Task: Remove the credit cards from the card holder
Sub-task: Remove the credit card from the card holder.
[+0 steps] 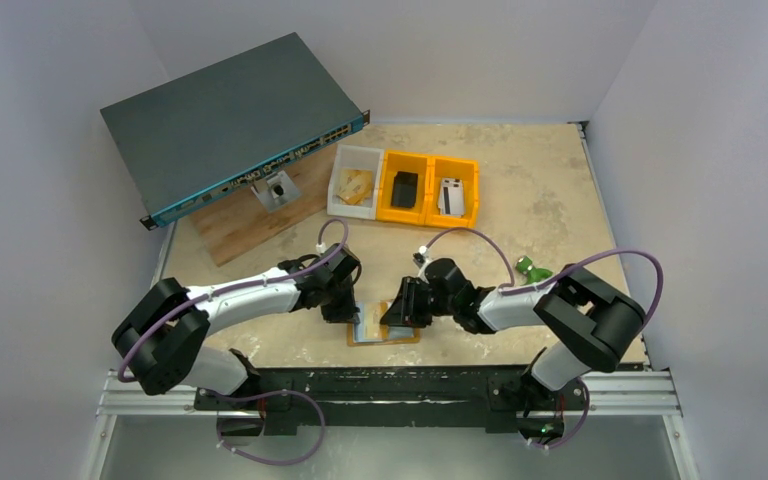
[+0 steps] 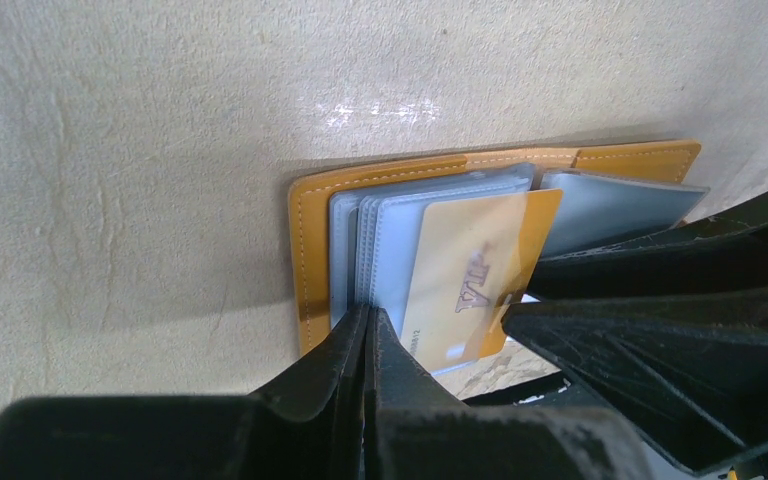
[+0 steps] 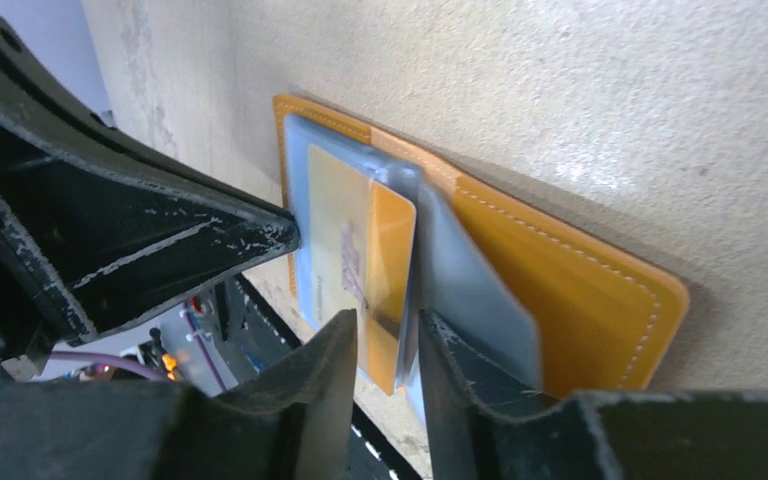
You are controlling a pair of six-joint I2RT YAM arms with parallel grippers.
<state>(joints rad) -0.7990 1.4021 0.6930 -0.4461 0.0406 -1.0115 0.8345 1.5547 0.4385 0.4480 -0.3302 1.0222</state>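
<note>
The card's free corner is between both fingers of the robot's right gripper, so the gripper needs to close. Closing now would hold the card.
The card holder [image 1: 385, 333] lies open on the table between both arms, orange leather [image 2: 305, 260] outside with pale blue-grey sleeves [image 2: 390, 230] inside. A gold credit card [image 2: 460, 270] marked VIP sticks partway out of a sleeve. My left gripper [image 2: 370, 318] is shut, its tips resting on the near edge of the sleeves. My right gripper [image 3: 388, 330] is open a little. The card's [image 3: 392, 250] free corner and a sleeve edge sit in the gap between its fingers, and no finger presses on them. From above, both grippers [image 1: 343, 305] [image 1: 400, 308] meet over the holder.
A network switch [image 1: 230, 120] leans on a wooden board [image 1: 250, 225] at the back left. A white bin [image 1: 355, 185] and two orange bins [image 1: 405, 188] [image 1: 453, 192] stand behind the arms. A green object [image 1: 532, 268] lies by the right arm.
</note>
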